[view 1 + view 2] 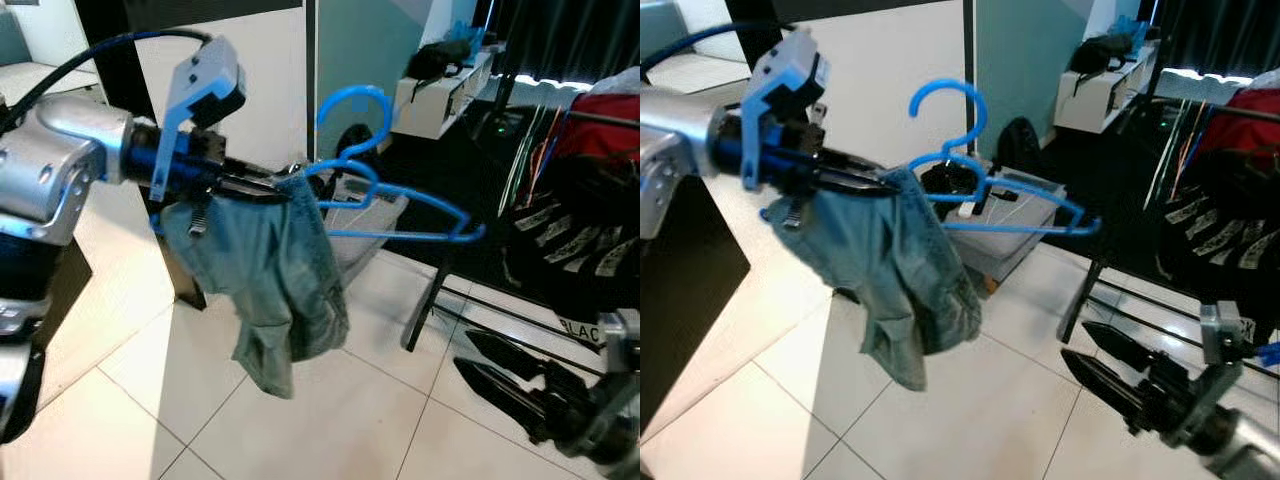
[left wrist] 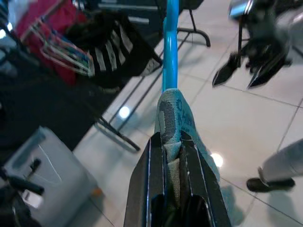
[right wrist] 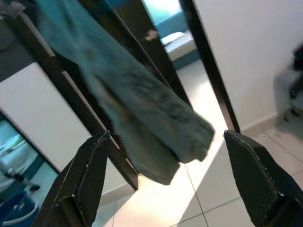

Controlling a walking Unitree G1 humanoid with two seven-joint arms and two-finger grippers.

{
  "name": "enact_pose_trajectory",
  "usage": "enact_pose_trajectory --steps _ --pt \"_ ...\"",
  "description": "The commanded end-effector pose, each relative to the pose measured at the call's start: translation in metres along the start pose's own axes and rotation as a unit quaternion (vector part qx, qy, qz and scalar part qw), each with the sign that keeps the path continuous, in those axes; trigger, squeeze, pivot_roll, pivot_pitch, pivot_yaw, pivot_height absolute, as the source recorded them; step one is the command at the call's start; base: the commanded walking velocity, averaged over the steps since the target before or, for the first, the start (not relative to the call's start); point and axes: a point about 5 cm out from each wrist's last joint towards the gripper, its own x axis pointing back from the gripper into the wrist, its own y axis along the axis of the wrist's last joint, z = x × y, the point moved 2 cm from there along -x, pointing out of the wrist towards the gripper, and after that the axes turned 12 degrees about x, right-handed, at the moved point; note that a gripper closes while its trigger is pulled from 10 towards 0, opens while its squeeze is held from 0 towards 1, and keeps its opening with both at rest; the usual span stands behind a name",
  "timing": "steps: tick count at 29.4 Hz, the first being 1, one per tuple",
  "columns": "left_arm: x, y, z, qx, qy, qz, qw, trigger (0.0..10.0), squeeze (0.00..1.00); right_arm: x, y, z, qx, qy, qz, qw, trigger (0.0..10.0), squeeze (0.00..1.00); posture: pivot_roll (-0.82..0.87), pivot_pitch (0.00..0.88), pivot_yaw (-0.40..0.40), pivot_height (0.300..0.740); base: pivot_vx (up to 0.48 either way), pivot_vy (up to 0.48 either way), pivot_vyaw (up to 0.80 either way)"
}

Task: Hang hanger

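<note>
The blue-green garment (image 1: 275, 280) needs to go over the blue hanger, so my right gripper will next grab the garment by its waistband's loose end (image 1: 334, 322).
A blue plastic hanger (image 1: 400, 195) with a pale denim garment (image 1: 275, 280) draped over one end is held in the air at chest height. My left gripper (image 1: 270, 188) is shut on that end, clamping denim and hanger bar together (image 2: 171, 156). The hook (image 1: 352, 100) points up. The hanger's free end reaches toward a clothes rack (image 1: 590, 230) on the right. My right gripper (image 1: 510, 385) hangs low at the right, above the floor, open and holding nothing. The denim garment (image 3: 142, 104) hangs beyond its spread fingers.
The dark rack holds red and striped clothes, and its feet (image 1: 425, 310) stand on the white tile floor. A grey box (image 1: 360, 230) sits behind the hanger. A white shelf (image 1: 445, 95) is at the back. A dark cabinet (image 1: 60, 290) stands at my left.
</note>
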Motion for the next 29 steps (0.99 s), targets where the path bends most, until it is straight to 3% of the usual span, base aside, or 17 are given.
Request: enact_pose_trajectory --steps 1,7,13,14,15,16,17,24,27,29 --pt "0.004 0.012 0.001 -0.015 0.005 -0.025 1.0 0.0 0.0 0.0 -0.006 -0.006 -0.004 -0.028 0.005 1.0 10.0 0.0 -0.05 0.0 0.032 0.74 0.0 0.0 0.0" --pt "0.002 0.039 -0.002 -0.033 -0.008 -0.087 0.996 0.0 0.0 -0.002 -0.016 -0.008 -0.076 -0.053 -0.043 0.995 10.0 0.0 -0.04 0.0 0.029 0.74 0.0 0.0 0.0" --pt "-0.001 0.049 -0.004 -0.043 -0.017 -0.11 0.993 0.0 0.0 -0.002 -0.021 -0.005 -0.104 -0.047 -0.054 0.992 10.0 0.0 -0.04 0.0 0.026 0.74 0.0 0.0 0.0" --pt "-0.002 0.053 -0.005 -0.048 -0.02 -0.118 0.992 4.1 0.0 -0.004 -0.022 0.0 -0.107 -0.029 -0.053 0.992 10.0 0.0 -0.04 0.0 0.026 0.74 0.0 0.0 0.0" --pt "-0.002 0.053 -0.005 -0.048 -0.02 -0.118 0.992 4.1 0.0 -0.004 -0.022 0.0 -0.107 -0.029 -0.053 0.992 10.0 0.0 -0.04 0.0 0.026 0.74 0.0 0.0 0.0" --pt "-0.003 0.057 -0.006 -0.053 -0.021 -0.125 0.991 8.7 0.0 -0.006 -0.022 0.007 -0.11 -0.006 -0.048 0.993 10.0 0.0 -0.04 0.0 0.026 0.74 0.0 0.0 0.0" --pt "-0.005 0.061 -0.007 -0.058 -0.022 -0.131 0.989 9.9 0.0 -0.01 -0.023 0.014 -0.113 0.018 -0.041 0.993 10.0 0.0 -0.04 0.0 0.026 0.74 0.0 0.0 0.0" --pt "-0.008 0.069 -0.009 -0.066 -0.024 -0.148 0.987 10.0 0.0 -0.021 -0.022 0.019 -0.109 0.039 -0.032 0.993 10.0 0.0 -0.04 0.0 0.03 0.74 0.0 0.0 0.0" --pt "-0.009 0.075 -0.01 -0.067 -0.026 -0.161 0.984 10.0 0.0 -0.035 -0.02 0.012 -0.074 0.018 -0.02 0.997 10.0 0.0 -0.04 0.0 0.031 0.74 0.0 0.0 0.0" --pt "-0.009 0.075 -0.01 -0.067 -0.026 -0.161 0.984 10.0 0.0 -0.035 -0.02 0.012 -0.074 0.018 -0.02 0.997 10.0 0.0 -0.04 0.0 0.031 0.74 0.0 0.0 0.0"
